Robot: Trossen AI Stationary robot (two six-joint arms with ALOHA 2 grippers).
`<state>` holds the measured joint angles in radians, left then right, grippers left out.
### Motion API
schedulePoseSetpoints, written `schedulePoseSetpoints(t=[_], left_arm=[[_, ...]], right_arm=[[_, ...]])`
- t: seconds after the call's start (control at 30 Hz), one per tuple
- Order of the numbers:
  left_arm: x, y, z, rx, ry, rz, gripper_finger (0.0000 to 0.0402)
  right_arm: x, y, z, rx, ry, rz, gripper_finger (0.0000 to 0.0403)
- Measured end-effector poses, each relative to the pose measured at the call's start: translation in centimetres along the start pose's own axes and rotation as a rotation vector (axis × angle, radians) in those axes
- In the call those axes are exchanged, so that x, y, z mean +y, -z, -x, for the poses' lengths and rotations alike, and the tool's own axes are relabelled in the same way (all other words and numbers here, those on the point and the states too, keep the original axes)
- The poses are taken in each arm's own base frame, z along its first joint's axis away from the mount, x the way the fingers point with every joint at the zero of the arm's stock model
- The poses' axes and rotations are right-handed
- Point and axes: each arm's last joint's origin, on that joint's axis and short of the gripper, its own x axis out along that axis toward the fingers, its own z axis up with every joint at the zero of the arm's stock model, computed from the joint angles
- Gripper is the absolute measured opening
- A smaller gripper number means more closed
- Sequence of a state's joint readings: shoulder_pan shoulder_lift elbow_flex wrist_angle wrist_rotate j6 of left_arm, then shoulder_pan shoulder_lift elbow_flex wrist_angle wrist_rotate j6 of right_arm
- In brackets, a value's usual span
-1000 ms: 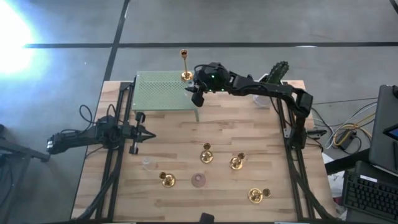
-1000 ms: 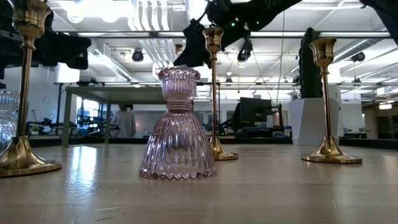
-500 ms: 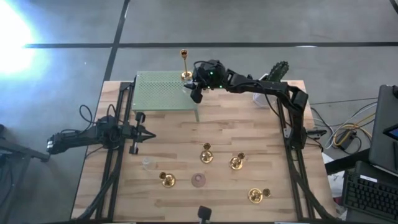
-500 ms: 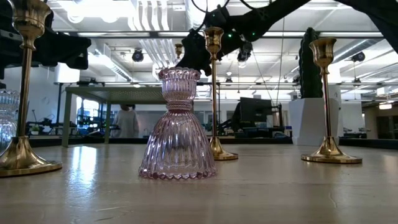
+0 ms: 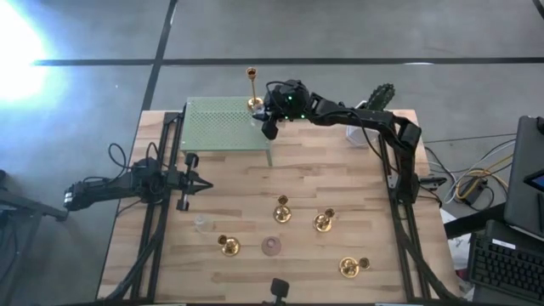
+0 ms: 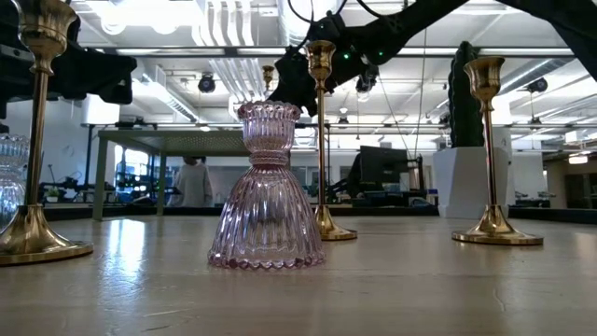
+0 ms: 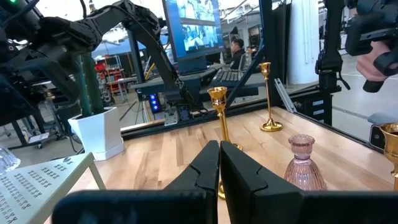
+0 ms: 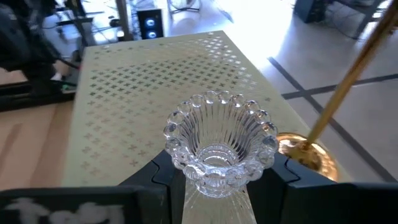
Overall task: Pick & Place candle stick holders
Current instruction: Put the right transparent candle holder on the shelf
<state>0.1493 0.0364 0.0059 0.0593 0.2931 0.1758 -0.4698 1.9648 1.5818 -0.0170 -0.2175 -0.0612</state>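
Note:
The clear glass holder is over the green platform [image 5: 223,124] [image 8: 134,118], beside the brass base, and would stand, so it is time for my right gripper to release it.
My right gripper [image 5: 269,128] is shut on a clear glass candle stick holder with a beaded rim [image 8: 219,140], over the far right corner of the green perforated platform [image 5: 223,124]. A tall gold holder [image 5: 252,88] stands on its round base on that corner, just beyond the gripper; it also shows in the right wrist view [image 8: 311,152]. Several gold holders [image 5: 282,210] [image 5: 323,222] [image 5: 228,246], a pink glass one [image 5: 271,246] and a clear one [image 5: 201,223] stand on the table's near half. My left gripper [image 5: 197,184] is shut and empty at the table's left. My right gripper pinches the clear glass holder between its two fingers [image 8: 158,176], on the ribbed body just under the beaded rim [image 8: 214,174]. The fingers come slanting down from the table's right. The holder is upright, its mouth up; in the low view its foot is hidden behind the pink glass one.
A white pot with a green cactus [image 5: 376,101] stands at the far right corner. A gold holder is at the near right. Black frame rails [image 5: 157,212] [image 5: 399,212] run along both table sides. Bare wood lies mid-table.
My right gripper has gone a little toward the table's far edge with the clear glass holder, staying over the platform's corner next to the tall gold holder.

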Motion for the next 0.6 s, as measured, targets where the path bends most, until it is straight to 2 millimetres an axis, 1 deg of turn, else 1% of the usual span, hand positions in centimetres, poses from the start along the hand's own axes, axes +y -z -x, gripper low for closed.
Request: schedulePoseSetpoints(t=[0.5, 0.6], left_arm=[[0.00, 0.00, 0.00, 0.000, 0.000, 0.000, 0.0019], [0.00, 0.00, 0.00, 0.000, -0.001, 0.000, 0.0019]], right_arm=[[0.03, 0.05, -0.03, 0.000, -0.010, 0.021, 0.0120], [0.02, -0.04, -0.03, -0.009, -0.010, 0.022, 0.0159]])
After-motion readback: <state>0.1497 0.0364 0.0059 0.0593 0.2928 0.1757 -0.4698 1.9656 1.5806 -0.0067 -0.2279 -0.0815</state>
